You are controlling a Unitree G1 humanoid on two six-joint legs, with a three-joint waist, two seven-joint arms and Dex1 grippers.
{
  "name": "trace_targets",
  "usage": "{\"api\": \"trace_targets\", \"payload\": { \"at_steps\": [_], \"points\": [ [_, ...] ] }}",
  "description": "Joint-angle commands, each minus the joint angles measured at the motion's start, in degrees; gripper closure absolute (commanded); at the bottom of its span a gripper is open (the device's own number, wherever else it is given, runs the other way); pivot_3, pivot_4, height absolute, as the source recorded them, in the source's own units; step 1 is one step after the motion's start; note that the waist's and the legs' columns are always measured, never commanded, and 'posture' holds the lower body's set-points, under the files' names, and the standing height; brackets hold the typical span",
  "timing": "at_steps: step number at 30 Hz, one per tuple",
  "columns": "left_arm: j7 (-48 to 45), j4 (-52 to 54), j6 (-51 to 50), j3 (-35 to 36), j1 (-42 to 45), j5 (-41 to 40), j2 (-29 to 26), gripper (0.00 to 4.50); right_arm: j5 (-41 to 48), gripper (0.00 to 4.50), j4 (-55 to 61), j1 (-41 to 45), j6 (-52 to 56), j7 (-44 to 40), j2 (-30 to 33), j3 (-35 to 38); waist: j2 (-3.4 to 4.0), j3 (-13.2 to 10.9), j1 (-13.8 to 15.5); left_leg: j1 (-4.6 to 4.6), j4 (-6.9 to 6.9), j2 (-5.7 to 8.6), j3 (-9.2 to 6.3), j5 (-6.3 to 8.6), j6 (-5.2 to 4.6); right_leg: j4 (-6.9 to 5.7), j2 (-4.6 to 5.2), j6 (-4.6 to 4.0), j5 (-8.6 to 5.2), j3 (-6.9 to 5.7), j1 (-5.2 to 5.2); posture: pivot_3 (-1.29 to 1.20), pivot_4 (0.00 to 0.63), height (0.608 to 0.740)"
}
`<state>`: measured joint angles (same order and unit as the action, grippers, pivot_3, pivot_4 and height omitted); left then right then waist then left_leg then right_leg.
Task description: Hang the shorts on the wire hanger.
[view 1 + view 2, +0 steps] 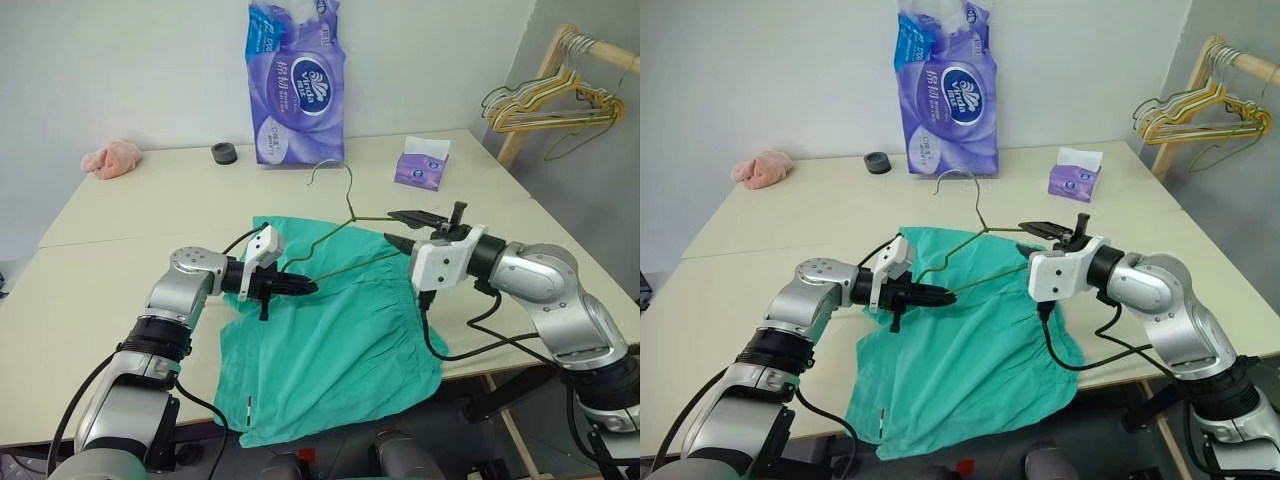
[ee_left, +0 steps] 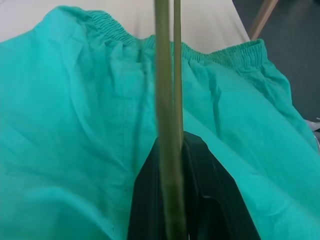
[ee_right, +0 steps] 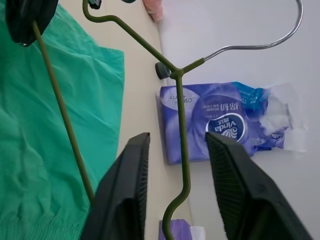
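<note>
My right gripper should next grab the olive wire hanger by the outer end of its arm (image 1: 385,218), so that I can hang the teal-green shorts (image 1: 330,350).
The teal-green shorts (image 1: 330,350) lie flat on the table (image 1: 150,220), their lower part draped over its near edge. Above them hangs the thin olive wire hanger (image 1: 352,217), hook pointing toward the far side. My left gripper (image 1: 300,286) is shut on the hanger's left corner; in the left wrist view the wire (image 2: 167,100) runs up from between its closed fingers (image 2: 200,165). My right gripper (image 1: 405,230) is open at the hanger's right end. In the right wrist view the hanger's arm (image 3: 181,125) passes between the spread fingers (image 3: 125,185) without touching them.
A tall purple tissue pack (image 1: 297,85) stands at the table's back, with a black ring (image 1: 224,153) and a pink cloth (image 1: 110,158) to its left. A small purple tissue box (image 1: 420,165) sits back right. A wooden rack with several wire hangers (image 1: 550,100) stands at the far right.
</note>
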<state>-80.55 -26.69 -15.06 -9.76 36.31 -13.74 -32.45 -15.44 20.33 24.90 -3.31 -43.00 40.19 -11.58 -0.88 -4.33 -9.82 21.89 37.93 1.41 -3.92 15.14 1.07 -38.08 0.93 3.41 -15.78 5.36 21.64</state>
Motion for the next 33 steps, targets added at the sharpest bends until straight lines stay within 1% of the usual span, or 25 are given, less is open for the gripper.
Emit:
{"api": "trace_targets", "payload": {
  "at_steps": [1,4,5,8,10,12,15,17,24,25,29,33],
  "points": [
    [0.8,1.0,1.1,0.7,0.3,0.6,-0.5,4.5,5.1,1.24,3.7,-1.2,1.6,-2.8,1.8,4.0,0.0,0.0,0.1,0.0,0.0,0.0,-0.01,0.0,0.0,0.0,0.0,0.0,0.0,-0.01,0.0,-0.2,0.046,0.74],
    [1.3,1.1,2.4,0.4,0.3,1.7,-1.0,4.5,11.5,0.19,5.8,-2.9,6.0,-6.5,4.3,8.2,0.0,0.0,0.2,0.01,0.0,0.01,-0.03,0.0,0.0,0.0,0.02,0.0,0.0,-0.02,-0.01,-0.2,0.048,0.74],
    [1.2,1.2,3.2,0.1,0.3,2.3,-1.3,4.5,13.8,0.01,6.3,-3.3,9.7,-7.6,5.2,9.9,0.0,0.0,0.2,0.0,0.01,0.01,-0.04,0.0,0.0,0.01,0.02,0.0,0.0,-0.04,-0.04,-0.2,0.048,0.74],
    [0.5,1.1,6.4,-0.8,0.7,4.5,-2.5,4.5,20.8,0.01,8.6,-4.0,22.0,-10.4,8.1,14.9,0.0,0.0,0.2,-0.01,0.0,0.01,-0.05,0.0,0.0,0.01,0.04,0.0,0.0,-0.05,-0.05,-0.21,0.049,0.74],
    [0.0,1.0,8.6,-1.4,1.0,5.7,-3.2,4.5,23.3,0.01,9.6,-4.1,26.0,-10.7,9.0,16.0,0.0,0.0,0.2,-0.01,-0.01,0.0,-0.07,0.0,0.0,0.01,0.14,0.0,0.0,-0.07,-0.05,-0.22,0.049,0.74],
    [-0.5,1.0,9.5,-1.6,1.6,6.0,-3.5,4.5,25.0,0.01,10.3,-4.1,29.2,-11.6,10.3,16.1,0.0,0.0,0.1,-0.01,-0.01,-0.03,-0.09,0.0,0.0,0.02,0.17,0.0,0.0,-0.08,-0.04,-0.22,0.049,0.74],
    [-1.4,1.9,11.1,-2.2,2.5,7.0,-3.5,4.5,29.5,0.01,10.7,-4.6,37.4,-15.9,14.0,14.7,0.01,0.0,0.1,0.01,-0.01,-0.02,-0.08,0.0,0.0,0.03,0.18,0.0,-0.01,-0.08,-0.03,-0.23,0.049,0.74],
    [-1.8,3.5,11.0,-2.5,2.8,6.9,-3.2,4.5,31.9,0.01,10.8,-4.1,41.9,-16.4,14.5,13.2,0.0,0.0,0.1,0.02,-0.01,-0.02,-0.08,0.0,-0.01,0.07,0.18,0.01,-0.01,-0.09,-0.06,-0.23,0.048,0.74],
    [-2.5,8.4,10.7,-3.4,2.4,6.9,-3.3,4.5,30.2,0.01,6.4,0.7,45.6,-16.4,14.7,4.5,0.0,0.0,-0.1,0.02,-0.01,-0.02,-0.05,0.01,0.0,0.06,0.18,0.02,-0.02,-0.07,-0.02,-0.23,0.046,0.74],
    [-2.4,8.7,10.6,-3.4,2.3,7.0,-3.3,4.5,30.1,0.01,6.0,1.1,45.6,-16.6,14.8,3.8,0.0,0.0,-0.1,0.02,-0.02,-0.02,-0.05,0.01,-0.01,0.07,0.18,0.02,-0.01,-0.07,-0.02,-0.22,0.046,0.74],
    [-2.6,9.4,11.8,-4.0,1.7,7.8,-3.8,4.5,32.8,0.01,3.9,4.6,52.5,-17.0,13.1,1.4,0.01,0.0,-0.1,0.04,-0.03,-0.03,-0.07,0.01,0.0,0.05,0.2,0.01,-0.01,-0.07,0.02,-0.22,0.045,0.74],
    [-2.3,9.3,13.2,-4.5,1.1,8.6,-4.3,4.5,32.3,0.01,2.9,5.8,53.1,-17.4,13.6,-0.6,0.01,0.0,0.0,0.06,-0.03,-0.03,-0.08,0.01,-0.01,0.06,0.22,0.01,-0.01,-0.09,0.03,-0.22,0.044,0.74]
  ]
}}
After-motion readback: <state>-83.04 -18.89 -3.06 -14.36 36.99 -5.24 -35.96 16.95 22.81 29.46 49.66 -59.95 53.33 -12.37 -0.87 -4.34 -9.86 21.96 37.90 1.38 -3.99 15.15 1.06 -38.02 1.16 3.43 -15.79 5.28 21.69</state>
